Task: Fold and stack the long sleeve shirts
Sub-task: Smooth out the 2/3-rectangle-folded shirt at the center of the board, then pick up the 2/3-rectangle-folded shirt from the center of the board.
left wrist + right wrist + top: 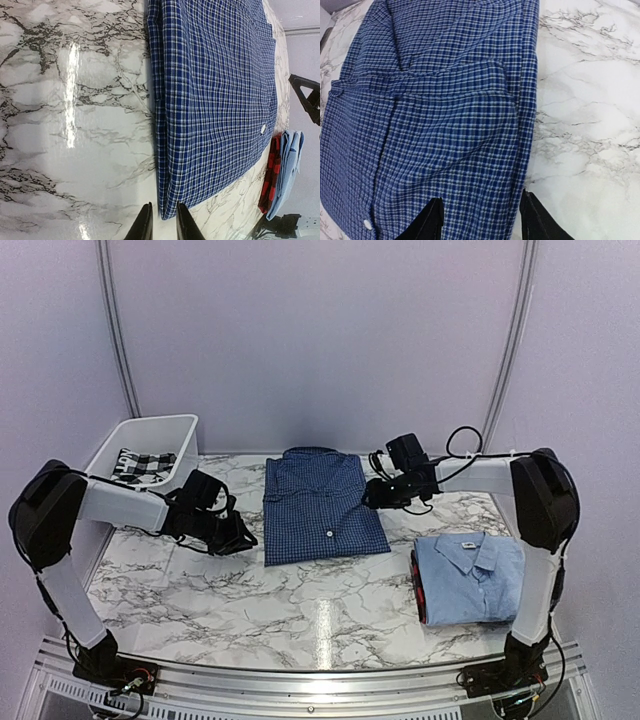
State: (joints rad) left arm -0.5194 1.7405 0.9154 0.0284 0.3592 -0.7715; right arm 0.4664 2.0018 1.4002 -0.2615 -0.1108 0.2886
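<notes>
The dark blue checked shirt (322, 505) needs its near folded edge brought toward the collar, so my left gripper should grip it by its near left corner (269, 561) next.
The dark blue checked shirt (322, 505) lies folded flat in the middle of the table. My left gripper (243, 538) is low at its near left corner. In the left wrist view its jaws (163, 220) stand narrowly apart, the shirt's corner (169, 207) just reaching between the tips, with bare table showing beside it. My right gripper (368, 492) is at the shirt's right edge, open, its fingers straddling that edge (481, 217) with cloth below them. The light blue shirt (470, 575) lies folded at the near right.
A folded red cloth (418, 585) lies under the light blue shirt. A white bin (130, 435) at the back left holds a black-and-white checked cloth (140, 465). White marble tabletop (200, 590) surrounds the shirts. Walls close the back and sides.
</notes>
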